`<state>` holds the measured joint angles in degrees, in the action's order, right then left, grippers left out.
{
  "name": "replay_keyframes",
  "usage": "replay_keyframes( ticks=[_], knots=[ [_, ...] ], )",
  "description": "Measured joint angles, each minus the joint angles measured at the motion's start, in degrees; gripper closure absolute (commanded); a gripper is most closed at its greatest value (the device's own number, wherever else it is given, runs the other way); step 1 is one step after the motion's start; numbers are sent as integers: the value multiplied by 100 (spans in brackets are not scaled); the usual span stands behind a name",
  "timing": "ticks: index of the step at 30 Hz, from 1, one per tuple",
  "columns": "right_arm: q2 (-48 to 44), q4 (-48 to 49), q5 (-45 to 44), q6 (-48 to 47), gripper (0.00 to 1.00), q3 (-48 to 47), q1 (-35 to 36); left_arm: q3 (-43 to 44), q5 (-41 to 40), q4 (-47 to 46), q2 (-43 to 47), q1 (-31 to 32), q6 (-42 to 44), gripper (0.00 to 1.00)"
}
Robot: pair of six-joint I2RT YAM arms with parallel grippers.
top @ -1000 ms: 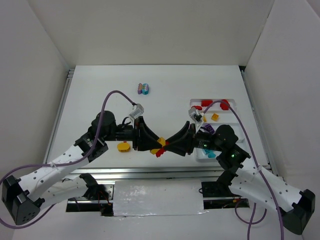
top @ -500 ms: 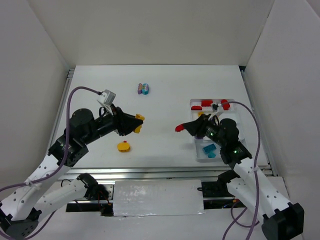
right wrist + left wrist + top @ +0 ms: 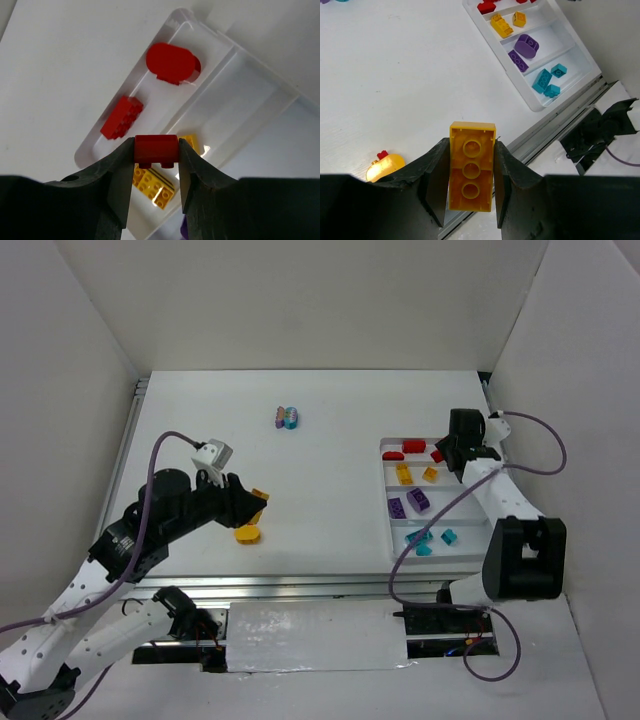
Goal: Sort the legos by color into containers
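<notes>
The tray's divider and yellow bricks are below, so the small red brick would miss the tray's red section if my right gripper opened now; it must move about 5 cm outward and about 5 cm down first.
My left gripper is shut on a yellow-orange brick and holds it above the table's left half. My right gripper is shut on a small red brick and holds it over the far end of the white four-compartment tray. Below it in the right wrist view are a red oval piece, a red brick and yellow bricks. The tray's compartments hold red, yellow, purple and teal bricks, one colour each. A yellow round piece with a red bit on it lies on the table near my left gripper.
A purple and teal cluster lies on the far middle of the table. White walls enclose the table on three sides. A metal rail runs along the near edge.
The two grippers have pulled apart from the table's middle. The left moved left with the yellow brick. The right swung to the tray's far end with the red brick.
</notes>
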<state>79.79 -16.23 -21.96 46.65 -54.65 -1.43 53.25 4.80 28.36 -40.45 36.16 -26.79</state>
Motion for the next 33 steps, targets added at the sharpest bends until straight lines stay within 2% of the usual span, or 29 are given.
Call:
replay_keyframes(
  ticks=[6,12,17,20,21,23,24,26,27,28,33],
  knots=[
    [992,22,-72,-55,100,-658,-208,-192,149,105,48,0,162,100],
    [1596,74,162,-210,100,-1027,-236,-240,323,138,46,0,282,100],
    [1759,170,466,-334,91,-1071,-236,-240,452,136,35,-2,295,100],
    [1812,280,669,-398,76,-1071,-236,-240,509,127,20,-26,304,100],
    [1821,297,737,-417,65,-1071,-236,-240,533,125,11,-42,306,100],
    [1829,330,876,-448,56,-1071,-236,-240,586,125,-2,-79,308,100],
    [1836,334,929,-459,43,-1078,-236,-240,608,122,-9,-94,310,100],
    [1888,317,1012,-470,30,-1147,-236,-240,651,120,-24,-120,310,100],
    [1930,302,1040,-481,10,-1204,-236,-240,675,122,-35,-133,310,100],
    [1965,289,1049,-448,1,-1257,-236,-240,699,122,-46,-149,310,98],
    [1980,61,1010,-428,0,-1464,-236,-240,800,114,-66,-201,313,95]
  ],
)
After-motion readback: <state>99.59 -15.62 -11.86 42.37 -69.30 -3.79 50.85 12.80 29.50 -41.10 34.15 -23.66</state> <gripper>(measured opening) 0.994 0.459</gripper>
